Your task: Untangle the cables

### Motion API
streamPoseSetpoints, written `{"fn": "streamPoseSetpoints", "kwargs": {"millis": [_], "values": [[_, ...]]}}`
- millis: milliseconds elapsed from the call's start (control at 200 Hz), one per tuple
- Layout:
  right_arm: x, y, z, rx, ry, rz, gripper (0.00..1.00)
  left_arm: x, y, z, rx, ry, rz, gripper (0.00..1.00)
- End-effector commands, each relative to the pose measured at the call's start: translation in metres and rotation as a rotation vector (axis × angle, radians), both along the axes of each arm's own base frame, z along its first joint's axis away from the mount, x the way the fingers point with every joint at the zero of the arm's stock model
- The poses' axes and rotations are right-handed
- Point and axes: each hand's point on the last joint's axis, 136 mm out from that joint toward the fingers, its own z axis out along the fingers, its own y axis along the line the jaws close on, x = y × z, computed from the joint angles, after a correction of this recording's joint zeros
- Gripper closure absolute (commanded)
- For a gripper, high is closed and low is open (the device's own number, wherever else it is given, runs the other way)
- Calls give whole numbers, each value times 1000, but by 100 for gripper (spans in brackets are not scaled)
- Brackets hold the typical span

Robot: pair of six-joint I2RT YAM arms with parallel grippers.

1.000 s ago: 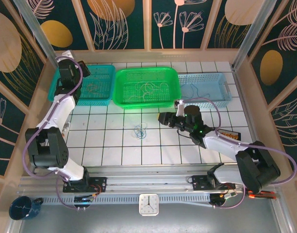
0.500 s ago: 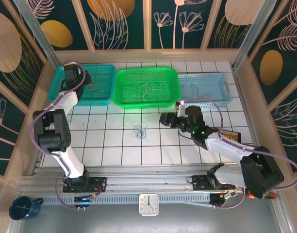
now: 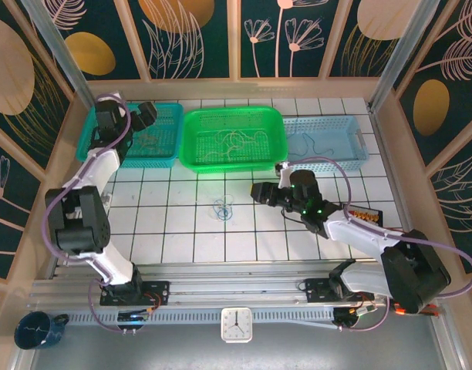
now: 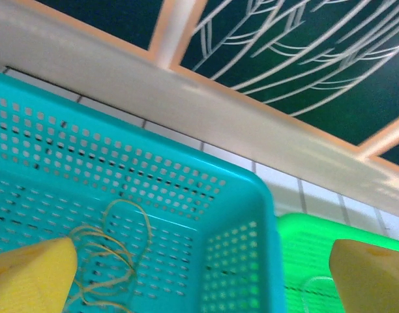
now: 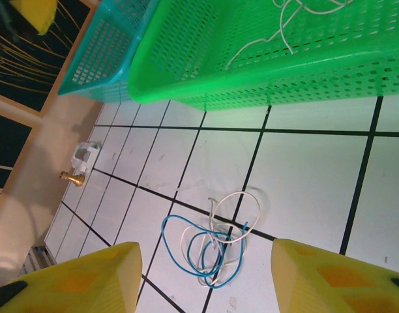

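My left gripper is to untangle the tangle, so it should grab it by the blue cable near its loose end, which leaves the cream-white cable for my right gripper.
A small tangle of blue and cream-white cables lies on the tiled table, seen close up in the right wrist view. My right gripper hovers just right of it, open, the tangle framed between its yellow fingers without touching them. My left gripper is open over the teal basket. Below its spread fingers a yellowish-tan cable lies loose on the teal basket floor. More white cables rest in the green basket, and a thin blue cable in the light blue basket.
The three baskets stand side by side along the back wall. A small white fitting with a brass piece sits at the table's left edge. A small orange-studded object lies at the right, a clock on the front rail.
My left gripper has gone from shut to wide open over the teal basket, and its arm has shifted there. The right arm has barely moved.
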Motion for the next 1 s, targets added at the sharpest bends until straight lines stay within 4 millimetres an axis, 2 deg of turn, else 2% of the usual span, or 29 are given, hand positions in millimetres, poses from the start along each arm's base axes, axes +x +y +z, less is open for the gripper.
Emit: {"fn": "streamPoseSetpoints", "kwargs": {"millis": [0,100,210,230,385,515,686,831,996], "values": [[8,8,8,-17,-39,6,45,-24,-32,35,-76,-86,-110,1],[10,16,3,-33,-30,23,45,-48,-64,38,-83,-81,-186,1],[14,24,-3,-50,-19,34,45,-80,-108,35,-109,-68,-285,1],[14,25,-5,-53,-17,34,45,-88,-115,24,-116,-45,-299,1],[26,21,-12,-85,-2,-11,45,-140,-175,-9,-129,19,-418,4],[39,6,-16,-94,27,-73,45,-177,-210,-51,-101,107,-480,12],[49,-10,-8,-65,29,-118,45,-205,-231,-112,-14,247,-521,21],[46,-7,-4,-54,28,-96,45,-211,-240,-136,22,300,-554,27],[41,-2,-16,-35,68,-64,46,-213,-248,-152,52,336,-585,37]]}}
